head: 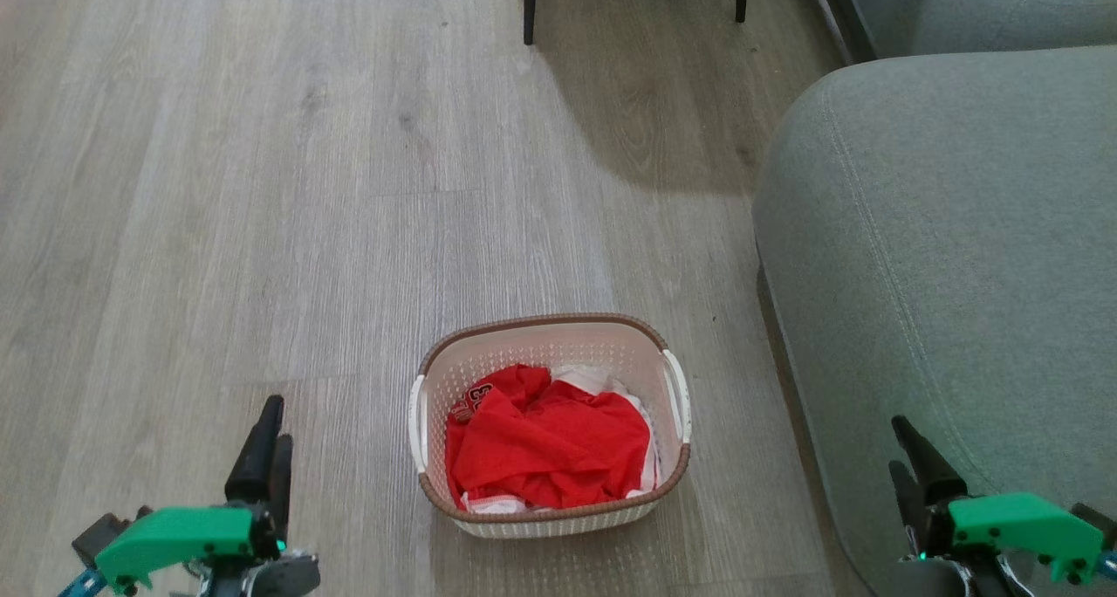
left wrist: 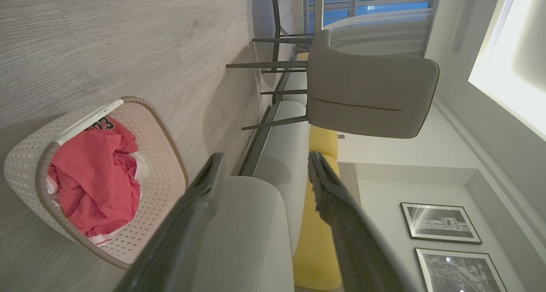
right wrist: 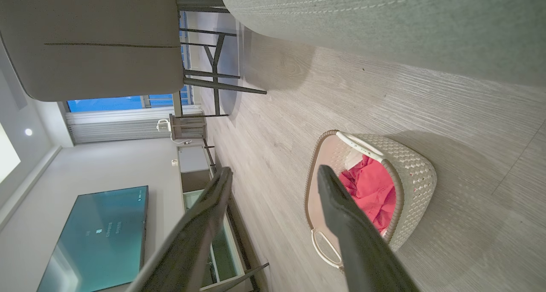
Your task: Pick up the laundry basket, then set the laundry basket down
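Note:
The basket stands on the floor with the loose clothes (head: 550, 440) inside, and my left gripper is open and clear of its white handle, so my left gripper will next roll until its fingers are side by side and leave the basket where it is.
The laundry basket (head: 558, 353) stands on the wood floor between my two arms, cream-white and perforated, with a brown rim and white side handles. A crumpled red garment (head: 550, 444) with some white cloth lies inside it. My left gripper (head: 277, 422) is low at the left of the basket, apart from it, and open with nothing between its fingers. My right gripper (head: 899, 444) is at the basket's right, in front of the sofa, also open and empty. The left wrist view shows the basket (left wrist: 25, 159) left of the spread left gripper (left wrist: 266, 155). In the right wrist view, one finger of the right gripper (right wrist: 275, 170) overlaps the basket (right wrist: 413, 176).
A grey-green sofa (head: 942, 257) fills the right side, close to the basket's right handle. Dark chair legs (head: 529, 8) stand at the far end of the floor. The grey chair (left wrist: 371, 95) and a yellow cushion (left wrist: 318, 240) lie beyond. A television (right wrist: 102, 236) hangs on the wall.

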{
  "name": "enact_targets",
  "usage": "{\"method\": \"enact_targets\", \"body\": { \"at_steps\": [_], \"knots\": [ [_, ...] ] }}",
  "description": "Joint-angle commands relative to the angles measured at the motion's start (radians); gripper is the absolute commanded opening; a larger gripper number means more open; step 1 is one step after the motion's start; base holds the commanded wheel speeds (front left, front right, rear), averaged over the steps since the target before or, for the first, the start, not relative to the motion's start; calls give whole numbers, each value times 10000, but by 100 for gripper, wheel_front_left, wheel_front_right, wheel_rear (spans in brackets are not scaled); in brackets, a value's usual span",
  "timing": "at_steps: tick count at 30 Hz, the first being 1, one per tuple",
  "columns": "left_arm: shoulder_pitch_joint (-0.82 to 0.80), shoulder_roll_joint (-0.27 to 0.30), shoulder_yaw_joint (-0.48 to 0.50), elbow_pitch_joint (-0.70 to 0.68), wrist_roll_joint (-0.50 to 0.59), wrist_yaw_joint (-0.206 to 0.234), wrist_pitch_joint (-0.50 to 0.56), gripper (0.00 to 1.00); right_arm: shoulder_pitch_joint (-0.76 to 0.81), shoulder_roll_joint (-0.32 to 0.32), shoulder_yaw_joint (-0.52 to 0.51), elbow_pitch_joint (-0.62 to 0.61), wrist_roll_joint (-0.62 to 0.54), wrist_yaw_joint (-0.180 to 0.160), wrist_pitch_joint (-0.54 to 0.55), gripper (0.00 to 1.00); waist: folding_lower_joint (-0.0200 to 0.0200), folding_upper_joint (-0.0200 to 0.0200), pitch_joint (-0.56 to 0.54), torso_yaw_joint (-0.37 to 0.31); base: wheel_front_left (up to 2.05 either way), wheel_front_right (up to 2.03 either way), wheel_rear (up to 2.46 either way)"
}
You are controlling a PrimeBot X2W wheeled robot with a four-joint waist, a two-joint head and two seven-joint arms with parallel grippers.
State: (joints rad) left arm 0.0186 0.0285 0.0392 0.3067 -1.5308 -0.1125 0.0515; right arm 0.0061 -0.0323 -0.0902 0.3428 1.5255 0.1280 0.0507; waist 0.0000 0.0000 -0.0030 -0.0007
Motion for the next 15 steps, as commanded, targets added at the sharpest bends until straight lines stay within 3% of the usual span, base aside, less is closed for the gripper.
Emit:
{"method": "enact_targets", "body": {
  "at_steps": [1,15],
  "knots": [
    [-399,99,0,-357,83,50,-33,100,-416,-49,65,-339,-58,4,-65,100,0,0,0,0,0,0,0],
    [-422,114,-368,-935,1890,338,-449,100,-473,-66,328,-831,-1886,8,-476,100,0,0,-9,5,0,0,0]
  ]
}}
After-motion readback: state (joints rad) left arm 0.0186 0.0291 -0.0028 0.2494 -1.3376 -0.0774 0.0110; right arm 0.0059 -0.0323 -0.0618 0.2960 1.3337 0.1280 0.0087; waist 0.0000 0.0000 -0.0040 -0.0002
